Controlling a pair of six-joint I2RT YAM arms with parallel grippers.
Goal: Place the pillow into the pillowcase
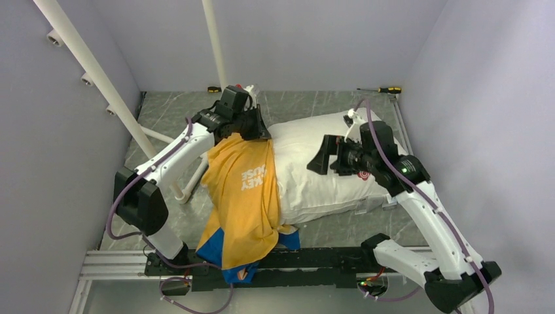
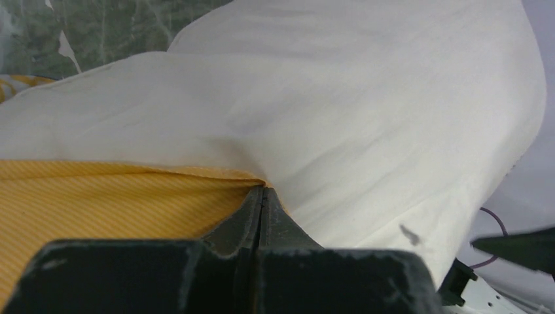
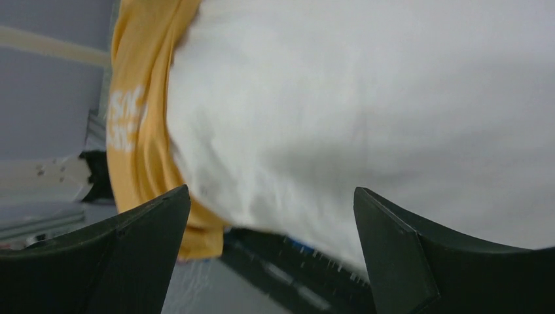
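The pillow should be grabbed next by a fold of its piped seam with my right gripper, so the pillowcase's opening (image 1: 272, 183) (image 3: 157, 111) stays free to take the pillow.
The plump white pillow (image 1: 321, 176) lies across the marbled table, its small red logo (image 1: 363, 174) toward the right end. The yellow-orange pillowcase (image 1: 242, 193) with white lettering wraps the pillow's left end, and its blue side (image 1: 213, 252) shows at the near edge. My left gripper (image 1: 252, 127) is at the far edge of the case. In the left wrist view that gripper (image 2: 263, 193) is shut on the yellow pillowcase (image 2: 98, 203) hem against the pillow (image 2: 366, 118). My right gripper (image 1: 324, 157) hovers open over the pillow's middle. In its wrist view the right gripper (image 3: 271, 196) holds nothing, with the pillow (image 3: 366, 98) and pillowcase (image 3: 141, 131) ahead.
A white pipe frame (image 1: 98, 78) slants along the left side, with a post (image 1: 213, 39) at the back. Two screwdrivers (image 1: 214, 89) (image 1: 386, 89) lie by the far wall. A black rail (image 1: 314, 258) runs along the near edge. Grey walls close in on both sides.
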